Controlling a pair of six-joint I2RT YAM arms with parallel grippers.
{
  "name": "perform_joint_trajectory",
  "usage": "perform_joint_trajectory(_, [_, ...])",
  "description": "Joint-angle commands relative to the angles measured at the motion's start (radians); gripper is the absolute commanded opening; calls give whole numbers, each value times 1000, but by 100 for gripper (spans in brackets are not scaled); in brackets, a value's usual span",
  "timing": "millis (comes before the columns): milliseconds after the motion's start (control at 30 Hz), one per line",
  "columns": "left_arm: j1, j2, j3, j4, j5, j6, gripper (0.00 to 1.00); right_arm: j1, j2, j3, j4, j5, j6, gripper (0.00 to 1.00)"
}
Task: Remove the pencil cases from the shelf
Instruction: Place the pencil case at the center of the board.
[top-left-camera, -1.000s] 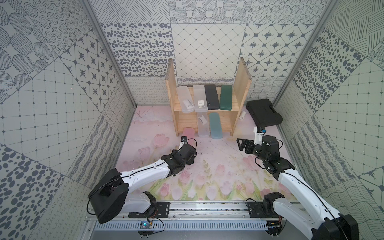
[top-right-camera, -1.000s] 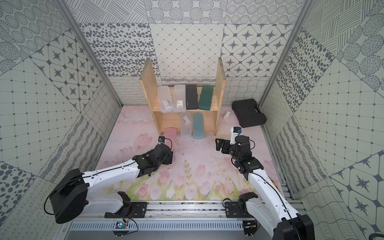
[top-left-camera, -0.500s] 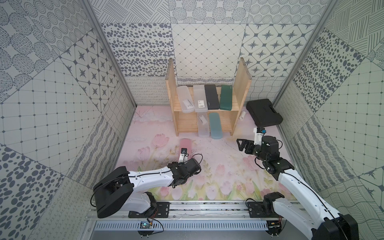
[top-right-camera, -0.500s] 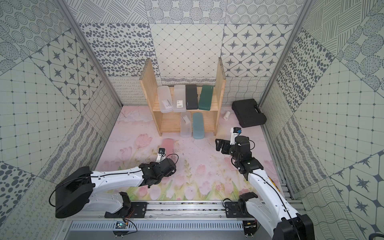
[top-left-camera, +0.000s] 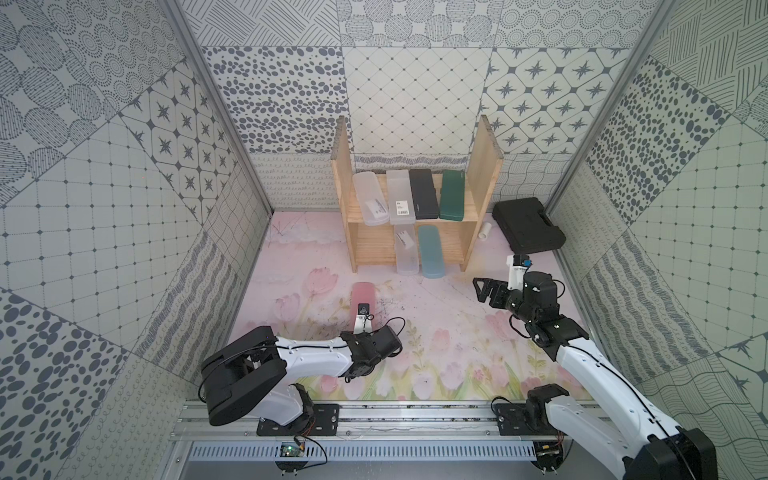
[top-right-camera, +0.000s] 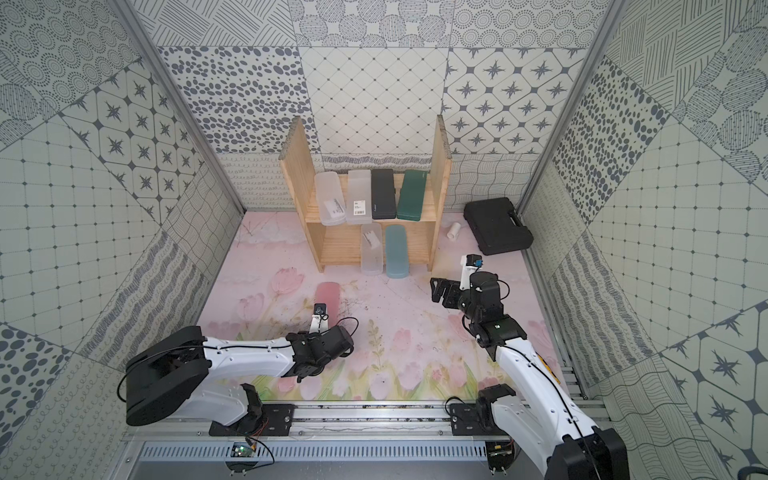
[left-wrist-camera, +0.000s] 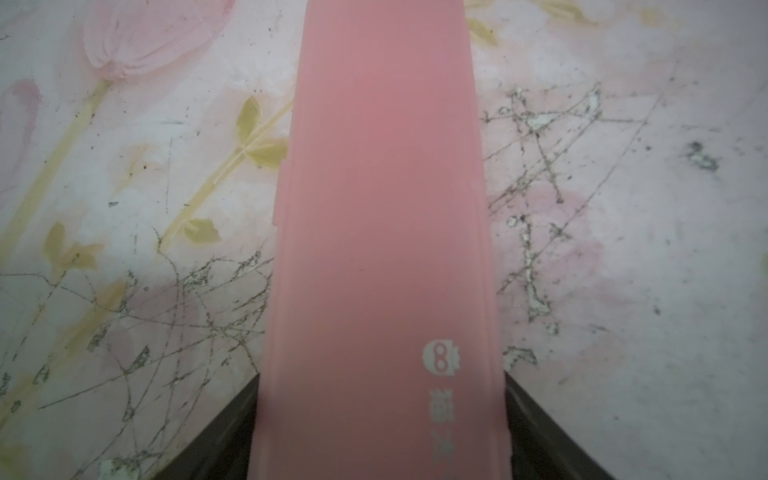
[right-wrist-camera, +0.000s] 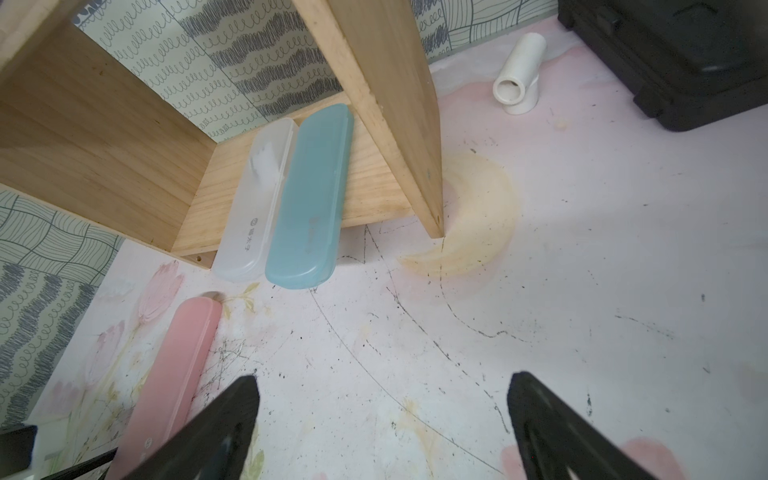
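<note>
The pink pencil case hangs low over flat, open mat and would lie flat there. It is ready for my left gripper to open now.
My left gripper (left-wrist-camera: 381, 376) is shut on the near end of the pink pencil case (top-left-camera: 363, 296), which points toward the shelf (top-left-camera: 344, 178) low over the mat, nearly touching it. The upper board carries two frosted clear cases (top-left-camera: 370, 199) (top-left-camera: 401, 198), a black case (top-left-camera: 423, 193) and a dark green case (top-left-camera: 452, 194). A frosted clear case (top-left-camera: 405, 249) and a light blue case (top-left-camera: 431, 251) overhang the lower board. My right gripper (top-left-camera: 488, 291) hangs open and empty, right of the shelf's front; its wrist view shows the light blue case (right-wrist-camera: 309, 199).
A black toolbox (top-left-camera: 528, 224) lies at the back right, with a white pipe fitting (top-left-camera: 485, 230) between it and the shelf. Patterned walls close in on both sides. A metal rail (top-left-camera: 395, 415) runs along the front.
My left arm has drawn back toward the front rail, carrying the pink case from the shelf's foot to the middle of the mat. The right arm has stayed still.
</note>
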Motion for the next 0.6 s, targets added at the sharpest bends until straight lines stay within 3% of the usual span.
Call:
perform_joint_trajectory(0, [-2, 20, -9, 79, -21, 24, 71, 7, 12, -3, 45, -19, 7, 98])
perform_joint_trajectory(233, [-1, 0, -28, 98, 5, 54, 72, 59, 57, 40, -3, 9, -30, 98])
perform_joint_trajectory(567, [-2, -30, -30, 15, 5, 16, 94, 283, 233, 198, -116, 187, -71, 98])
